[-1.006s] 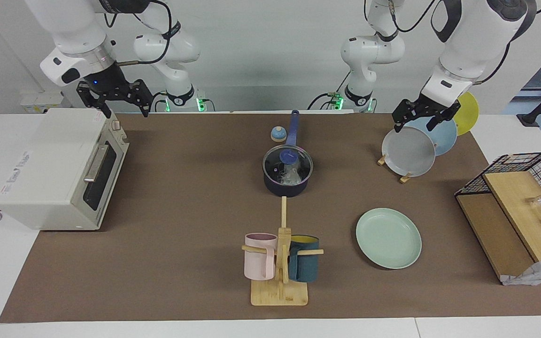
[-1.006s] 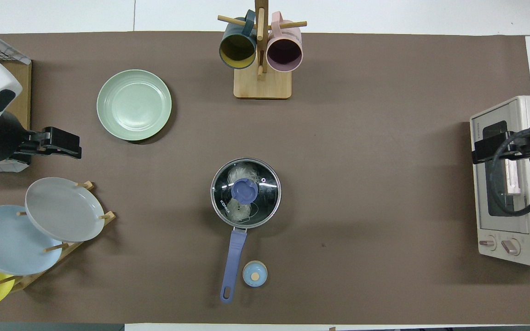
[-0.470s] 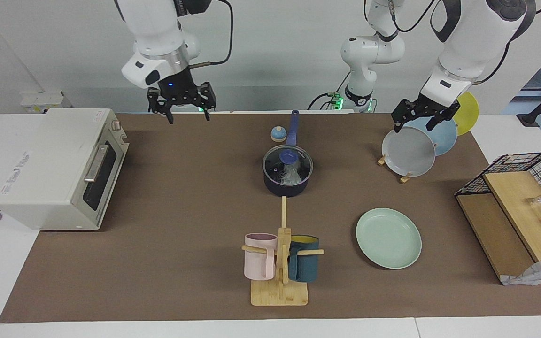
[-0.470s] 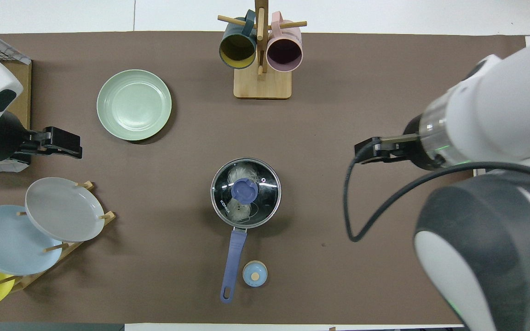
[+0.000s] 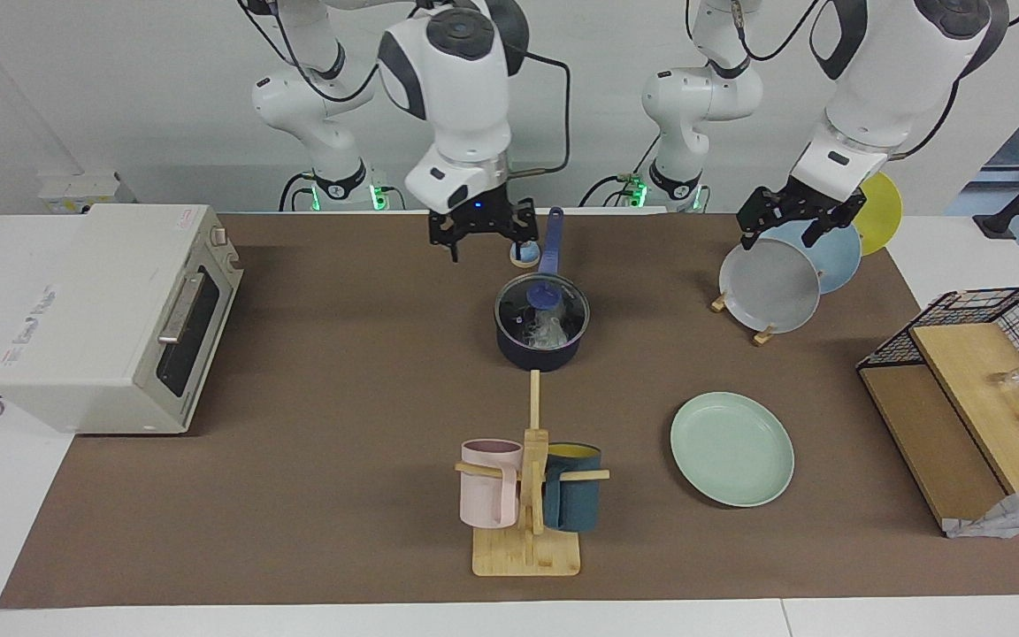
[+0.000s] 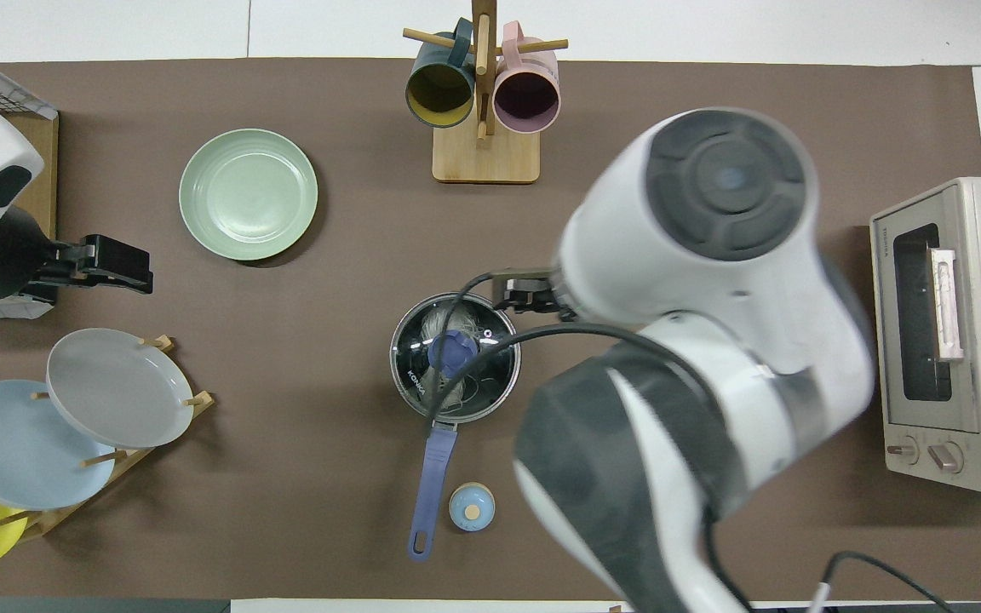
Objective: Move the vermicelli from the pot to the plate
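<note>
My right gripper next needs to take hold of the glass lid by its blue knob (image 6: 452, 351), to uncover the vermicelli so that it can be transferred to the plate (image 6: 248, 193).
The dark navy pot (image 5: 540, 347) stands mid-table with a glass lid on it, blue knob (image 5: 546, 293) on top, and its long blue handle (image 5: 552, 239) pointing toward the robots. The white vermicelli (image 5: 554, 326) shows through the lid, as in the overhead view (image 6: 442, 327). The mint-green plate (image 5: 731, 448) lies empty, farther from the robots, toward the left arm's end. My right gripper (image 5: 483, 249) is open and empty, up in the air beside the pot's rim (image 6: 518, 298). My left gripper (image 5: 782, 234) is open and empty, waiting over the plate rack.
A toaster oven (image 5: 111, 318) stands at the right arm's end. A mug tree (image 5: 527, 495) with a pink and a navy mug stands farther out than the pot. A rack (image 5: 770, 283) holds grey, light blue and yellow plates. A small blue dome (image 5: 523, 255) sits beside the handle. A wire basket (image 5: 969, 372) stands at the left arm's end.
My right arm has swung from over the toaster oven across to the pot, its gripper still open. The left arm and all objects have stayed still.
</note>
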`<state>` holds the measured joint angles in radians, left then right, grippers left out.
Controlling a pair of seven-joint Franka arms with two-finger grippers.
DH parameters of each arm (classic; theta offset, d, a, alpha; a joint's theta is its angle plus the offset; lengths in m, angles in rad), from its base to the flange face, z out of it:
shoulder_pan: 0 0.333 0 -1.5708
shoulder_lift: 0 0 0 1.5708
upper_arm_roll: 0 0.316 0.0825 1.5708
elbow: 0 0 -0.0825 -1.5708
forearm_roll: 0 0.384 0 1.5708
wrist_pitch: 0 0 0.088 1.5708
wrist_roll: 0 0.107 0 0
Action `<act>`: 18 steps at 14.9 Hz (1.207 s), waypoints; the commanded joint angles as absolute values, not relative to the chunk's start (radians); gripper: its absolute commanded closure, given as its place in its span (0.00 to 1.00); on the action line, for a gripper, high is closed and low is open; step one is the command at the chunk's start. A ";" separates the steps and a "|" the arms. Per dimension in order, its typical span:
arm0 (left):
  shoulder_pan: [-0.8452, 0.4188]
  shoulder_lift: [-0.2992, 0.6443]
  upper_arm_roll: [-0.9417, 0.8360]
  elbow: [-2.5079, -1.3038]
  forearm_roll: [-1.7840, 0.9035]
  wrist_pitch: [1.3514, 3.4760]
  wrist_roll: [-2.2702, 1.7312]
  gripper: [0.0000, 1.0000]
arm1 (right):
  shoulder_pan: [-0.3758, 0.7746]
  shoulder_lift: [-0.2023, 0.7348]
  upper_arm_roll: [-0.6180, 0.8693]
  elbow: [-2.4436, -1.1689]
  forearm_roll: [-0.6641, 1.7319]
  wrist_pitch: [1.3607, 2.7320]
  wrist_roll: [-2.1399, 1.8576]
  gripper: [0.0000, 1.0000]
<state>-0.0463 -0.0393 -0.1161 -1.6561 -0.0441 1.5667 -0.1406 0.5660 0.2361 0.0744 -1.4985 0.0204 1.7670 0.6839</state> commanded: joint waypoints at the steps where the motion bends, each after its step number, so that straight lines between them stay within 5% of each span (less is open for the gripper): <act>1: -0.049 -0.057 -0.114 -1.674 -0.057 1.580 -0.147 0.00 | 0.594 0.256 0.075 -1.520 0.003 1.842 0.750 0.00; 6: -0.048 -0.057 -0.114 -1.674 -0.057 1.580 -0.144 0.00 | 0.617 0.184 0.078 -1.719 0.008 2.012 0.762 0.00; 18: -0.049 -0.058 -0.115 -1.677 -0.058 1.586 -0.144 0.00 | 0.692 0.290 0.078 -1.724 -0.087 2.074 0.818 0.00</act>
<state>-0.0463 -0.0393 -0.1170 -1.6562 -0.0441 1.5690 -0.1406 0.6913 0.2827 0.0762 -1.7114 -0.0569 2.0478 0.7951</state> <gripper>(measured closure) 0.000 0.000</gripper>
